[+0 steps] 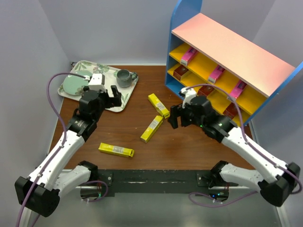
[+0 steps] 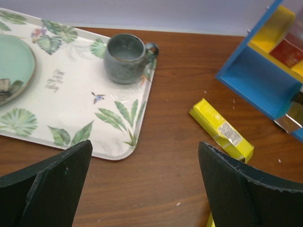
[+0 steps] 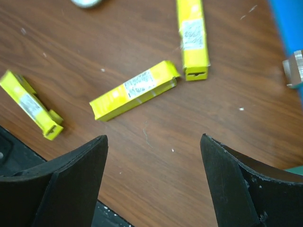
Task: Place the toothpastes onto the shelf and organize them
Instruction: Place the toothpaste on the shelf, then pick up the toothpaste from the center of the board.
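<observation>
My left gripper will next hold the middle toothpaste carton across its white label (image 1: 153, 125) to hand it over. The front end of the middle carton stays free for my right gripper.
Three yellow toothpaste cartons lie on the brown table: one (image 1: 158, 105) nearest the shelf, one (image 1: 152, 128) in the middle, one (image 1: 116, 150) near the front. The shelf (image 1: 227, 47) stands at the back right and holds pink cartons (image 1: 189, 56) and dark red cartons (image 1: 180, 72) on its yellow boards. My left gripper (image 1: 111, 96) is open and empty above the tray's corner; its wrist view shows a yellow carton (image 2: 221, 130). My right gripper (image 1: 174, 116) is open and empty, just right of the middle carton (image 3: 135, 90); two other cartons (image 3: 192, 35) (image 3: 32, 106) show there too.
A floral tray (image 1: 124, 100) at the back left holds a grey mug (image 1: 124, 78) and a green plate (image 1: 75, 86). The mug (image 2: 126, 57) and the tray (image 2: 71, 94) also show in the left wrist view. The shelf's blue side panel (image 2: 265, 78) is at the right.
</observation>
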Controlling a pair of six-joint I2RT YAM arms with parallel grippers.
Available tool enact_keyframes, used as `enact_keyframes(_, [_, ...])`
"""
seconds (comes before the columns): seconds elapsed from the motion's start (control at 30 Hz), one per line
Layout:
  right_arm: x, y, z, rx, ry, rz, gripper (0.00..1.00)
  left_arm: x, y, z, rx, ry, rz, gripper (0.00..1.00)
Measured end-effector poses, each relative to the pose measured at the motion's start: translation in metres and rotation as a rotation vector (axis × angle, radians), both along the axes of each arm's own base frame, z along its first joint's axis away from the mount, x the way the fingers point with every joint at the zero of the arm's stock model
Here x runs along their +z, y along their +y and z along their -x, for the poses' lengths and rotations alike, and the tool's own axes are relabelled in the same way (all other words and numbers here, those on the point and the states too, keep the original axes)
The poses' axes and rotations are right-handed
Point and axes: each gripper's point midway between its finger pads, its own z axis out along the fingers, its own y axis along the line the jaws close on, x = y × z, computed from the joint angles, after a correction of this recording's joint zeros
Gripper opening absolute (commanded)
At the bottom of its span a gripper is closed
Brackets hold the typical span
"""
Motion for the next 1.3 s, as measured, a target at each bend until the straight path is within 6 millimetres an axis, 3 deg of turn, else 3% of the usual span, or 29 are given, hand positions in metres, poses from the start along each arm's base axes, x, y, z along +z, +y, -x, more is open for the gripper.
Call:
enact_keyframes(0.13, [-0.044,0.026,0.002,0.049,0.039,0.074,0.84,-0.02,-0.015,0.01,-0.108,0.019,-0.001,1.0])
enact_keyframes(0.27, [-0.074,0.038,0.006,0.068,0.044,0.095,0.85,-0.05,-0.037,0.018,-0.234,0.102,0.006,1.0])
enact_keyframes(0.37, [-0.091,0.036,0.007,0.039,0.042,0.088,0.86,-0.078,-0.059,0.023,-0.316,0.201,-0.008,1.0])
enact_keyframes(0.47, [-0.111,0.026,0.01,-0.011,0.043,0.076,0.86,-0.118,-0.098,0.041,-0.428,0.367,-0.074,1.0])
enact_keyframes(0.57, [-0.123,0.015,0.014,-0.054,0.04,0.056,0.86,-0.145,-0.13,0.057,-0.499,0.466,-0.129,1.0])
enact_keyframes(0.73, [-0.122,0.01,0.018,-0.092,0.01,-0.024,0.87,-0.176,-0.164,0.073,-0.546,0.545,-0.217,1.0])
enact_keyframes(0.9, [-0.117,0.006,0.019,-0.116,-0.023,-0.087,0.87,-0.187,-0.196,0.056,-0.546,0.56,-0.276,0.92])
enact_keyframes(1.07, [-0.114,0.003,0.021,-0.126,-0.041,-0.111,0.87,-0.197,-0.207,0.043,-0.535,0.571,-0.296,0.84])
enact_keyframes(1.3, [-0.114,0.002,0.022,-0.127,-0.047,-0.122,0.87,-0.233,-0.209,0.039,-0.522,0.636,-0.342,0.7])
